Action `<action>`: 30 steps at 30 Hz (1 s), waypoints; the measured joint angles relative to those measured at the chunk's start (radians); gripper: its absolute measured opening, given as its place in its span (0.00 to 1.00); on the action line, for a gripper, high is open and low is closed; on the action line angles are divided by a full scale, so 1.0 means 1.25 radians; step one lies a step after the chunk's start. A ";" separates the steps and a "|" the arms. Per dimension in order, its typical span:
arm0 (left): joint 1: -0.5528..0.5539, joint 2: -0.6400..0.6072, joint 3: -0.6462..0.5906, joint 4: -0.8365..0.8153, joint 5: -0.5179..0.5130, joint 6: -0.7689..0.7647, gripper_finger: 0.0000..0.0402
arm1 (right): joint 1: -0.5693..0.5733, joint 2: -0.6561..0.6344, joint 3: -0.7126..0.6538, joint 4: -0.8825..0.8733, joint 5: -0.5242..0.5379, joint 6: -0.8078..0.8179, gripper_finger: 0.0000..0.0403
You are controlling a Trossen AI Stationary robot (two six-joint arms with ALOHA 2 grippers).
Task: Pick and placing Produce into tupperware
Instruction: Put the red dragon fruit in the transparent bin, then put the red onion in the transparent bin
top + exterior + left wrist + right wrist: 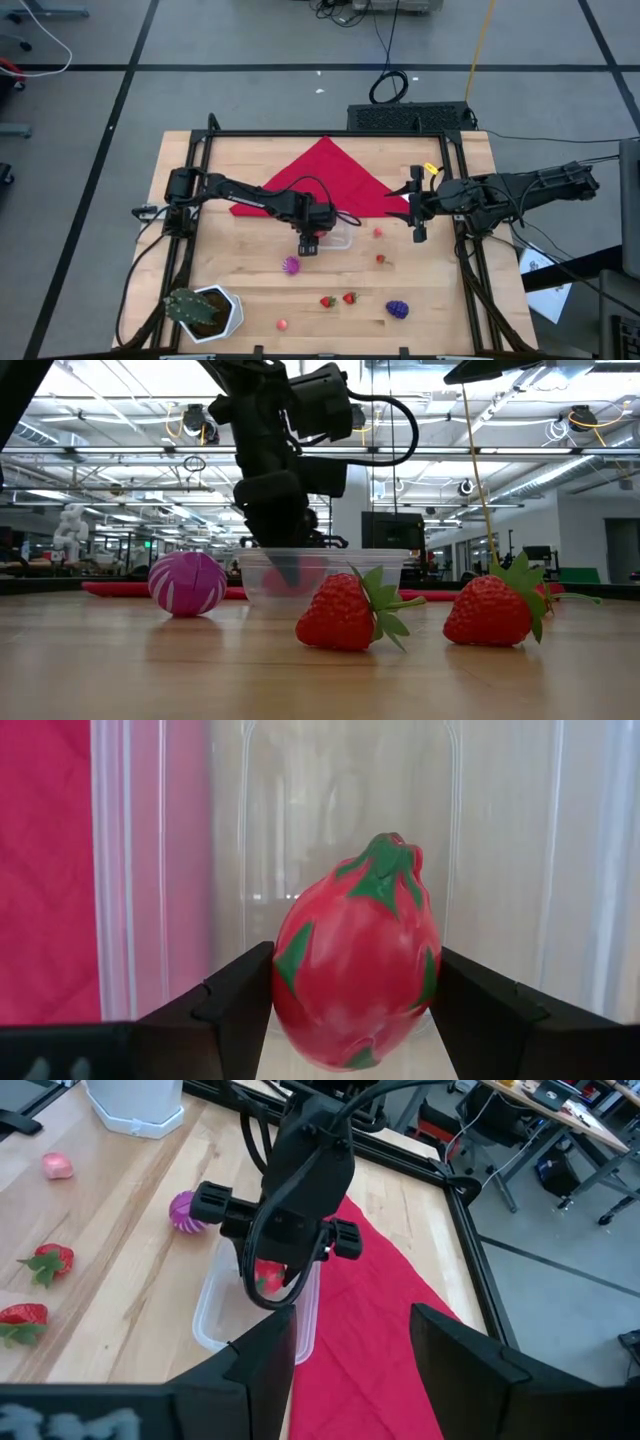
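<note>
In the left wrist view the red fruit [357, 955] hangs inside the clear tub's sides and would land in the tub, so it is time for my left gripper to open.
My left gripper [311, 241] points down into the tupperware [338, 240], a small clear tub standing on the wood next to the red cloth, and is shut on a red toy fruit with green scales [357, 970]. The low view shows its fingers [283, 565] inside the tub [385, 575]. More produce lies loose on the table: a magenta ball [291, 265], two strawberries [338, 299], a purple grape bunch [397, 309], a pink ball [283, 324] and two small red pieces [380, 246]. My right gripper [418, 222] waits open over the table's right side. My left gripper [355, 1005] pinches the red fruit between its two fingers [240, 1005], one on each side of its wide lower half [300, 980]. The fingers come from above, pointing down. The fruit's green tip [390, 850] points away from the wrist, over the tub's floor; whether it touches the floor I cannot tell.
A big red triangular cloth [325, 178] lies on the far half of the table, its edge beside the tub. A green plant in a white pot [205, 310] stands at the near left corner. A black frame [330, 133] borders the table.
</note>
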State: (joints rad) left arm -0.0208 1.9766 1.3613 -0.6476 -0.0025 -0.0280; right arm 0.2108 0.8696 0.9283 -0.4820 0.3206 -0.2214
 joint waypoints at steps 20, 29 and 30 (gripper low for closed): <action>0.000 0.000 0.005 -0.005 -0.027 -0.004 0.79 | 0.000 0.000 0.000 0.000 0.000 0.000 0.46; 0.000 0.000 0.124 -0.136 -0.019 0.009 0.85 | 0.000 0.000 0.000 0.000 0.000 0.000 0.46; 0.000 0.000 0.147 -0.169 -0.020 0.011 0.85 | 0.000 0.000 0.000 0.000 0.000 0.000 0.46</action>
State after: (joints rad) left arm -0.0211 1.9766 1.5453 -0.8586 -0.0278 -0.0144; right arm 0.2109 0.8696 0.9283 -0.4820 0.3206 -0.2211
